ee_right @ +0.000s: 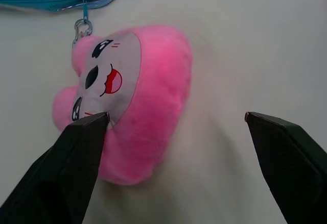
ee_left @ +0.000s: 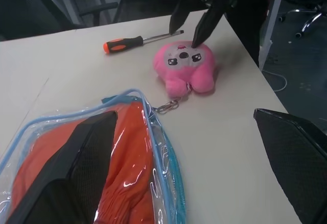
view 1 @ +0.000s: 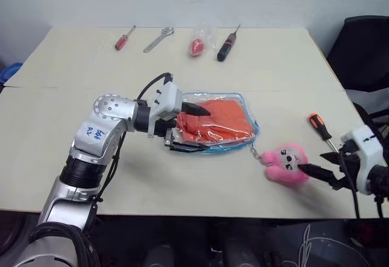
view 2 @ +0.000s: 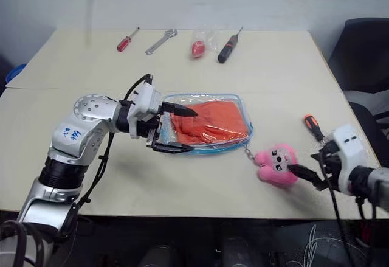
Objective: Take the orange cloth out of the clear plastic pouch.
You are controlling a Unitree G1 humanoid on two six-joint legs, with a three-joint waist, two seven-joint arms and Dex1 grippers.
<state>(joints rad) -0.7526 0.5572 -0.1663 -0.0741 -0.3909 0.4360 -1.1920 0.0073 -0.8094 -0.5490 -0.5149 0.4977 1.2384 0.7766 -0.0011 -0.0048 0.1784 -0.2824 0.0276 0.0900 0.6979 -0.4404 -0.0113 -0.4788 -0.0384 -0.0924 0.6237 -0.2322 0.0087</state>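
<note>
My left gripper will pinch the pink plush toy on the pouch's (view 1: 245, 110) zipper next to pull on it, since the zipper is still closed over the folded orange cloth and needs to be opened.
The clear plastic pouch (view 1: 245, 110) with light blue trim lies flat in the middle of the table, and the orange cloth (view 1: 222, 118) is folded inside it. My left gripper (view 1: 193, 128) is open at the pouch's left end. Its upper finger (ee_left: 82, 168) hovers over the cloth and is above the plastic, while the other finger stands outside the near edge. A pink plush charm (view 1: 284, 162) hangs on a chain from the pouch's right corner. My right gripper (ee_right: 174, 116) is open at the charm, with one fingertip over its face.
An orange-handled screwdriver (view 1: 319, 127) lies right of the pouch. Along the far edge lie a red screwdriver (view 1: 124, 39), a wrench (view 1: 159, 39), a small clear bag with a red object (view 1: 197, 43) and a black screwdriver (view 1: 226, 45). A black chair (view 1: 364, 48) stands at the right.
</note>
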